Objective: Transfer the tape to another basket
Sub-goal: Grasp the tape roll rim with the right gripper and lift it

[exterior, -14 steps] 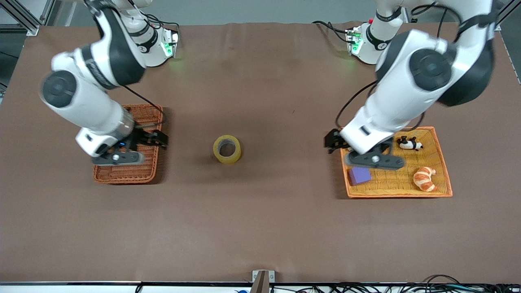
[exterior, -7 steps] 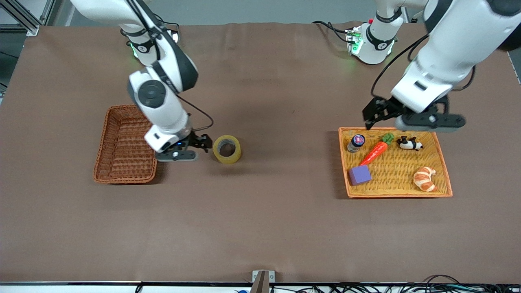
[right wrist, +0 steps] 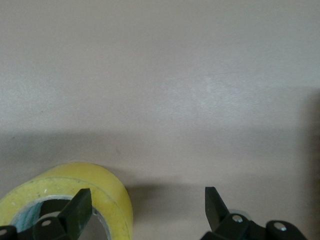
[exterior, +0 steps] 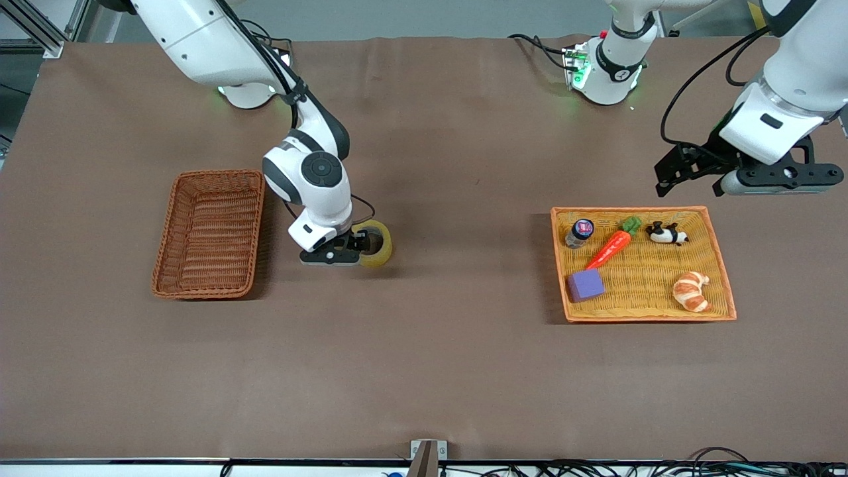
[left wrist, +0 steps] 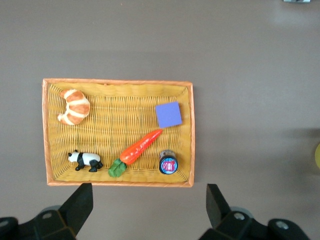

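The tape's yellow rim (right wrist: 116,209) is below my right gripper's fingers, one of which is over the hole (right wrist: 94,229) in the right wrist view. My right gripper should move down about 3 cm before it closes on the tape.
The tape (exterior: 382,248), a yellowish roll with a grey core, lies on the table between the two containers. My right gripper (exterior: 362,243) is low at the tape, open. In the right wrist view the gripper (right wrist: 146,201) has one finger (right wrist: 80,205) over the tape's (right wrist: 102,184) rim and hole, and the other finger stands off the roll over bare table. The reddish-brown wicker basket (exterior: 209,238) stands empty at the right arm's end, beside the tape. My left gripper (exterior: 689,180) is open and empty, up in the air over the table just past the yellow tray's edge (left wrist: 148,196).
The flat yellow-orange tray (exterior: 646,315) at the left arm's end holds a croissant (exterior: 691,291), a purple cube (exterior: 585,285), a carrot (exterior: 611,246), a toy panda (exterior: 666,233) and a small bottle (exterior: 581,232). It also shows in the left wrist view (left wrist: 120,184).
My right gripper moved from over the wicker basket across to the tape and came down at it. My left gripper rose off the yellow tray and moved toward its own end of the table.
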{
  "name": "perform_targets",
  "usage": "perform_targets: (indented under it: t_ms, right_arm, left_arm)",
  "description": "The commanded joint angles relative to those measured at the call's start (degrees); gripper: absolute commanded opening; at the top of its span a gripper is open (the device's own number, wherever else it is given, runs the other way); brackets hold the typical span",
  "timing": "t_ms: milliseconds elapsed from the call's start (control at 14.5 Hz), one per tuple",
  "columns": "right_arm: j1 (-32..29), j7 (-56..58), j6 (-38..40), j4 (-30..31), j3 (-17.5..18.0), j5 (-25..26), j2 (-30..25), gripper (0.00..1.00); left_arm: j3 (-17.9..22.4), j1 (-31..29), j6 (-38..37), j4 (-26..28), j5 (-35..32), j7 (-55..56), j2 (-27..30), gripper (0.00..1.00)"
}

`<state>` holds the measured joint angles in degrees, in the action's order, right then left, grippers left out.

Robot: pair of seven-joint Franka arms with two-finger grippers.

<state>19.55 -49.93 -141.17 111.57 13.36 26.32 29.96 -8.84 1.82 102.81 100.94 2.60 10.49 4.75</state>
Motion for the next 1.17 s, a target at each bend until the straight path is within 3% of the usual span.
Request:
perform_targets:
  t_ms: [0,345,759,828,966,1103]
  right_arm:
    - [0.6,-1.4,-0.4,0.5,0.1,1.8,-0.3,1.00]
    - [1.0,-1.3,-5.9,2.6,0.3,3.6,0.9,1.00]
    - [-0.5,-1.4,-6.0,2.5,0.2,6.1,1.9,0.98]
    - [-0.5,-1.4,-6.0,2.5,0.2,6.1,1.9,0.88]
    - [-0.4,-1.7,-5.9,2.5,0.2,6.1,2.4,0.42]
    - [-0.1,-6.5,-6.0,2.2,0.2,6.1,2.9,0.05]
  left_arm:
    - [-0.1,-0.7,0.3,4.2,1.4,-2.7,3.5,1.00]
    - [0.0,-0.8,0.3,3.6,1.2,-2.8,1.7,1.00]
    - [0.0,-0.8,-0.6,0.7,0.7,-2.8,-1.0,1.00]
    - [0.1,-1.8,-0.1,0.3,0.7,-2.8,-1.4,1.00]
    - [0.0,-2.8,0.9,1.5,0.6,-3.3,-1.4,1.00]
    - [1.5,-0.3,1.1,1.3,0.6,-3.5,-1.3,1.00]
